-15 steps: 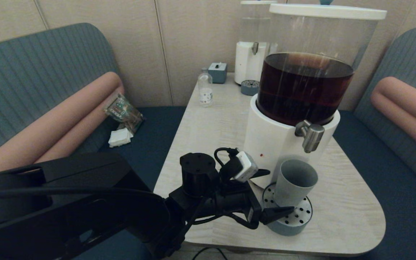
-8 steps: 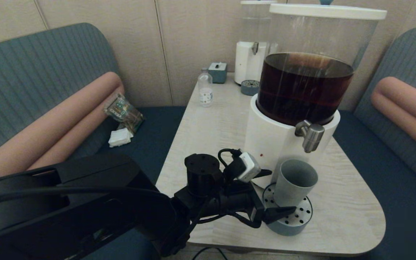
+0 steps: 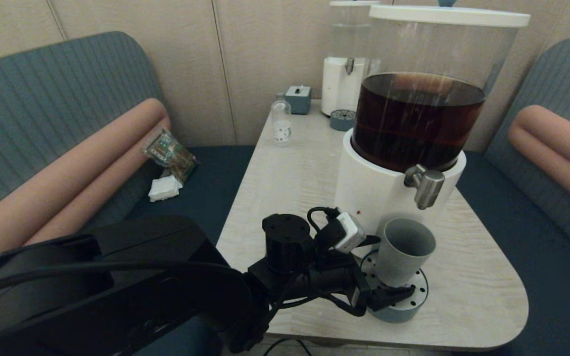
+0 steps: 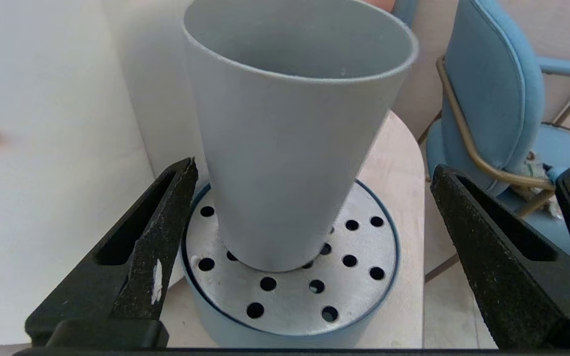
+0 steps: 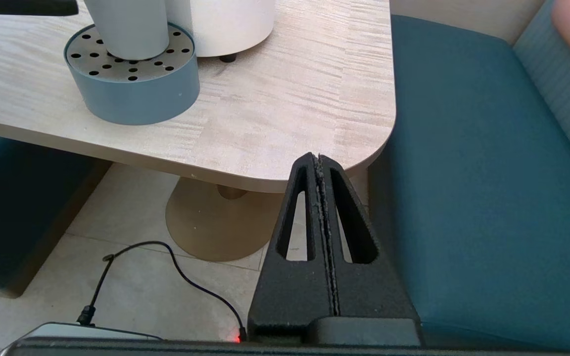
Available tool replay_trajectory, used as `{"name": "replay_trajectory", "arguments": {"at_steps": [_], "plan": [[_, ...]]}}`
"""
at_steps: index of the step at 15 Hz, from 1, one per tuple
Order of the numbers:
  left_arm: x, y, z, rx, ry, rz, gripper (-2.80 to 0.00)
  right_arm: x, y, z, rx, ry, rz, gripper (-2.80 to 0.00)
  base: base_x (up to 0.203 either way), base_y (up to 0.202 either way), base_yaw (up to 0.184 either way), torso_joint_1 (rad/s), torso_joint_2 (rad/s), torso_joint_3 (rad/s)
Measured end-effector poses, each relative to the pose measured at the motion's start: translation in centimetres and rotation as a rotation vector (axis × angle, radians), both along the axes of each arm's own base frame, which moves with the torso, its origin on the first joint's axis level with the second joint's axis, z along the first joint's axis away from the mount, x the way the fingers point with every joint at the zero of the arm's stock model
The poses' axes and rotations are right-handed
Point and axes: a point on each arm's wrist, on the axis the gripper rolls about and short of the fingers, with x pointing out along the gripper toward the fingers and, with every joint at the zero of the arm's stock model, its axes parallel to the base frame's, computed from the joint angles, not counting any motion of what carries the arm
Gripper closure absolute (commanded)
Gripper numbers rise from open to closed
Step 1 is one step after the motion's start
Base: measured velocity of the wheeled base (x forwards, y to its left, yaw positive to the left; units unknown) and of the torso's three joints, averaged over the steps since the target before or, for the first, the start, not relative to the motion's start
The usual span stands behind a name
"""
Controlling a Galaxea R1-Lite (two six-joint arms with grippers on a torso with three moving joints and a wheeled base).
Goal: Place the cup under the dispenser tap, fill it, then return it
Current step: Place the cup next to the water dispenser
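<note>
My left gripper's open fingers already reach along both sides of the cup (image 3: 400, 261), but they can still go a little farther around it. My left gripper moves farther around the cup first, then closes on the cup's sides.
The grey-blue cup (image 3: 404, 249) stands upright on the round perforated drip tray (image 3: 406, 302), right below the steel dispenser tap (image 3: 426, 187) of the large dispenser of brown liquid. No liquid shows inside it. My left gripper (image 3: 383, 268) is open at the cup's left side, low on its wall. In the left wrist view the cup (image 4: 285, 148) sits between the gripper (image 4: 313, 165) fingers (image 4: 166, 222), with a gap on each side. My right gripper (image 5: 318, 157) is shut on nothing, parked below the table's near right corner, outside the head view.
The dispenser's white base (image 3: 369, 198) stands just behind the cup. A clear bottle (image 3: 281, 121), a small blue box (image 3: 298, 99) and a smaller dispenser (image 3: 344, 81) stand at the table's far end. The table edge (image 3: 463, 341) is near the tray. Benches flank the table.
My left arm has moved right and slightly down, so its open fingers now flank the cup's lower part. The cup and tray have stayed put.
</note>
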Motion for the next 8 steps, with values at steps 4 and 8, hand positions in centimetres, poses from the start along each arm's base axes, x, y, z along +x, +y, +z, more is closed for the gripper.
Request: {"name": "replay_trajectory", "arguments": {"at_steps": [4, 8], "plan": [[-0.4, -0.8, -0.3, -0.002, 0.005, -0.018, -2.80, 0.0, 0.0, 0.0, 0.000, 0.000, 0.000, 0.00, 0.000, 0.000, 0.000, 0.000, 0.00, 0.000], [-0.3, -1.4, -0.3, -0.011, -0.002, -0.009, -2.80, 0.0, 0.0, 0.0, 0.000, 0.000, 0.000, 0.00, 0.000, 0.000, 0.000, 0.000, 0.00, 0.000]]}}
